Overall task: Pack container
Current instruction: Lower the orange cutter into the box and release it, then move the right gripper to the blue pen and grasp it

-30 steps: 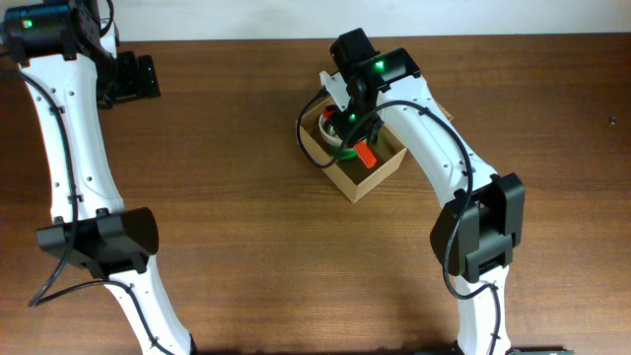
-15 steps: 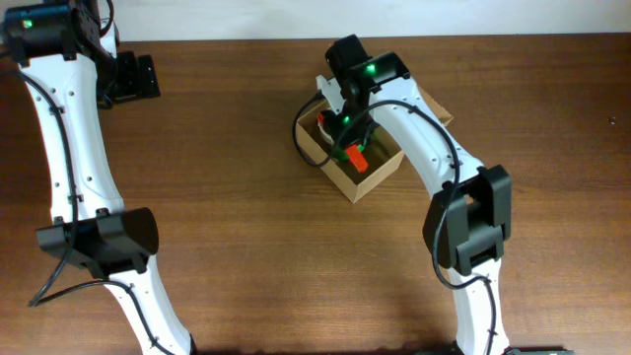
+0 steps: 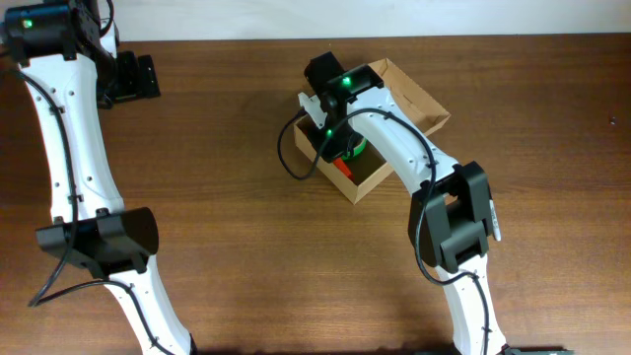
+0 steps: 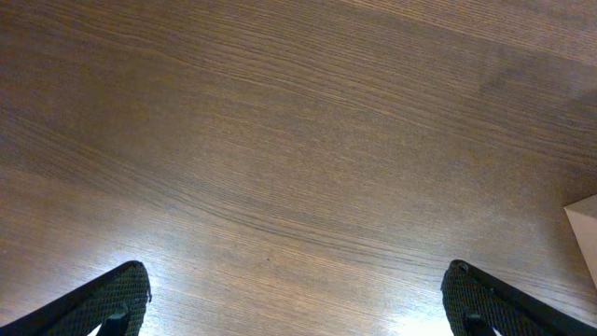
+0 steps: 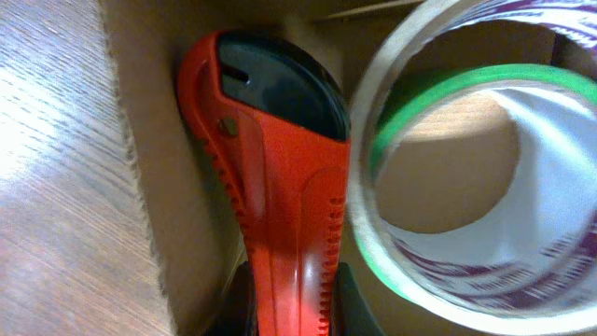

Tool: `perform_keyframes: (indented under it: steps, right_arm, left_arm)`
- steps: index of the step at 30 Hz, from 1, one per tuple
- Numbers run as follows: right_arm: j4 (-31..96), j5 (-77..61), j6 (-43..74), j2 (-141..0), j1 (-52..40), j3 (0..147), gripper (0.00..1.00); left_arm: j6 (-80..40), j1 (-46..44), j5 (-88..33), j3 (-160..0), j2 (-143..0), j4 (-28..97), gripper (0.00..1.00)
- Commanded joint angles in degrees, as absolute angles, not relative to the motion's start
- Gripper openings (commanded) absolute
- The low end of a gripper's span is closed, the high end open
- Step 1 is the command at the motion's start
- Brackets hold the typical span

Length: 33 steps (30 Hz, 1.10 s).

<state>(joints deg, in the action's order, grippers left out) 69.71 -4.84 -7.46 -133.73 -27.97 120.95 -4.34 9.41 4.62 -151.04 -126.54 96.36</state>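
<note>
The cutter's black head is below the box rim in the gap beside the tape roll, so my right gripper releases the cutter now.
The container, a tan cardboard box with its flap lid open toward the back right, sits at the table's middle back. My right gripper reaches down into its left end and is shut on a red-orange cutter with a black head. The cutter lies along the box's inner wall. Beside it inside the box stand a printed white tape roll and a green one. My left gripper hangs open over bare wood at the far back left, holding nothing.
The wooden table spreads all round the box. A pale corner of something shows at the right edge of the left wrist view. A black cable loops off the right arm beside the box's left side.
My right arm has come down and a little left across the box with the cutter held, uncovering the flap lid. The left arm has stayed still.
</note>
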Motion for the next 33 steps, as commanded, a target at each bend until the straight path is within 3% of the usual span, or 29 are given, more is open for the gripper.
perform_keyframes:
  steps: [1, 5, 7, 11, 20, 24, 33]
  right_arm:
    - [69.7, -5.6, -7.0, -135.3, -28.5, 121.4, 0.12]
    - [69.6, -5.6, -7.0, -135.3, -28.5, 121.4, 0.19]
    - [69.7, -5.3, -7.1, -135.3, -28.5, 121.6, 0.36]
    - [72.2, -5.2, -9.2, -135.0, -28.5, 125.5, 0.47]
    - [82.9, 0.4, -10.3, -128.0, -26.5, 141.7, 0.51]
    - [81.6, 1.5, -10.2, -115.2, -20.3, 135.8, 0.53]
    - [77.5, 4.7, -5.1, -89.8, 4.2, 111.4, 0.59]
  left_arm:
    - [-5.1, 9.5, 4.3, -150.8, -126.1, 96.3, 1.00]
    - [-5.1, 9.5, 4.3, -150.8, -126.1, 96.3, 1.00]
    - [-5.1, 9.5, 4.3, -150.8, -126.1, 96.3, 1.00]
    - [-5.1, 9.5, 4.3, -150.8, -126.1, 96.3, 1.00]
    - [-5.1, 9.5, 4.3, -150.8, -126.1, 96.3, 1.00]
    - [-5.1, 9.5, 4.3, -150.8, -126.1, 96.2, 1.00]
    - [-5.1, 9.5, 4.3, -150.8, -126.1, 96.3, 1.00]
